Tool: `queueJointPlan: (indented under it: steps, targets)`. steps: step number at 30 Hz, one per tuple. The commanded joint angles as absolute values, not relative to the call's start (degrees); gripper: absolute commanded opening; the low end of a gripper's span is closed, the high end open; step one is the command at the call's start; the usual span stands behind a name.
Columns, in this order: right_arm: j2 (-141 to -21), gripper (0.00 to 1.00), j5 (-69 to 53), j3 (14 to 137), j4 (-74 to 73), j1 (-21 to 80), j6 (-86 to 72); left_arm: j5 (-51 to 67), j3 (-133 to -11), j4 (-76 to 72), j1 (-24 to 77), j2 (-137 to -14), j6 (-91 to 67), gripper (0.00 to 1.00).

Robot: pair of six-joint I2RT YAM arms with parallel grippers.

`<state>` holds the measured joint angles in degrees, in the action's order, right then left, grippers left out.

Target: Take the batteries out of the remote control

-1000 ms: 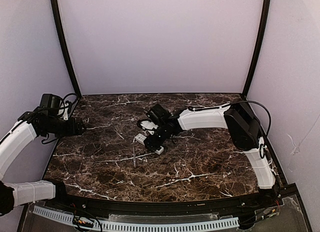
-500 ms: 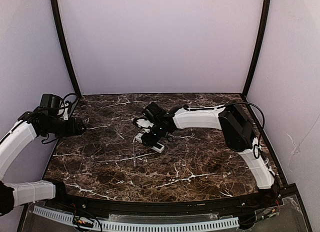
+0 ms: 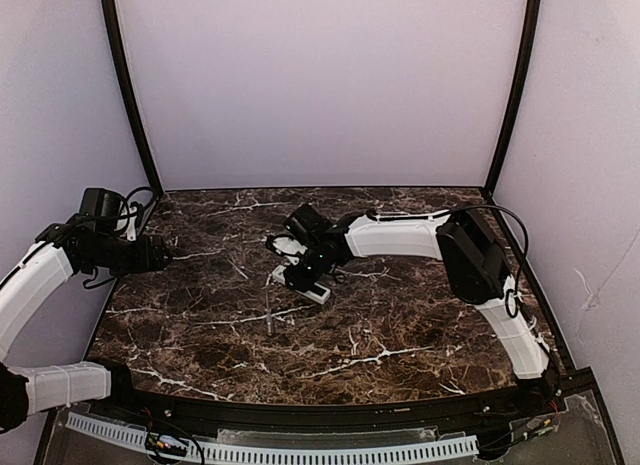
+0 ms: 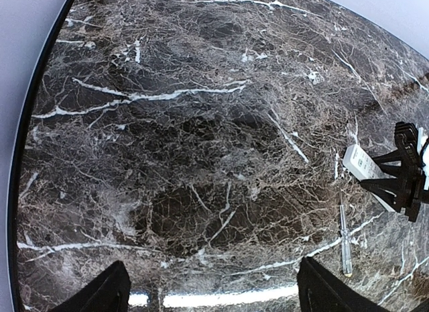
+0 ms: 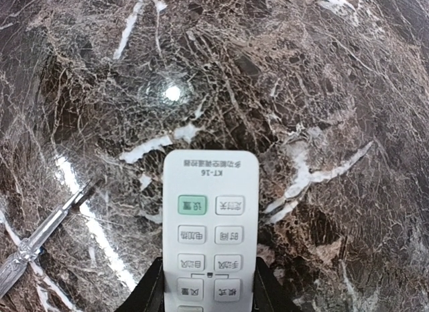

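Observation:
The white remote control [image 3: 316, 293] [image 5: 210, 211] is held in my shut right gripper, so it would come up off the marble if I lifted now.
The white remote control [image 5: 210, 211] lies button side up on the dark marble table [image 3: 400, 325], and its batteries are hidden. My right gripper [image 5: 209, 280] is shut on it, one black finger pressed against each long side. From above, the remote's ends [image 3: 317, 295] stick out on both sides of that gripper [image 3: 305, 275]. My left gripper [image 4: 211, 275] hangs open and empty over bare marble at the left, far from the remote [image 4: 362, 166]. The top view shows it at the table's left edge [image 3: 165, 253].
A thin grey stick-like tool [image 3: 268, 313] lies just in front of the remote, and shows beside it in the right wrist view [image 5: 33, 241] and the left wrist view [image 4: 344, 239]. Pale walls with black corner posts [image 3: 130, 95] enclose the table.
The right gripper shifted slightly left and back, and its fingers closed in onto the remote's sides. The left arm has not moved.

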<state>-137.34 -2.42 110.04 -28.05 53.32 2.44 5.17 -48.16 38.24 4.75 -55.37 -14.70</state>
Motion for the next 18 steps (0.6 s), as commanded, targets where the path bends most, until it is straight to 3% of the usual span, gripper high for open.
queueJointPlan:
  steps: [1, 6, 15, 18]
  targets:
    - [-133.25, 0.19, -3.18, 109.04, -27.25, 52.34, 0.54, 5.28, -47.46, 37.91, 4.62, -53.25, -13.68, 0.89]
    - [-127.58, 0.19, -3.58, 105.56, -22.1, 51.48, -2.17, 1.0, -48.21, 38.27, 4.57, -49.71, -12.41, 0.98]
    - [-119.28, 0.14, -4.62, 102.93, -13.45, 50.72, -5.48, -5.92, -49.38, 38.41, 4.6, -45.9, -14.88, 0.99]
    - [-116.57, 0.14, -6.46, 102.21, -9.57, 50.0, -8.9, 0.05, -50.59, 37.54, 4.64, -45.02, -13.65, 0.99]
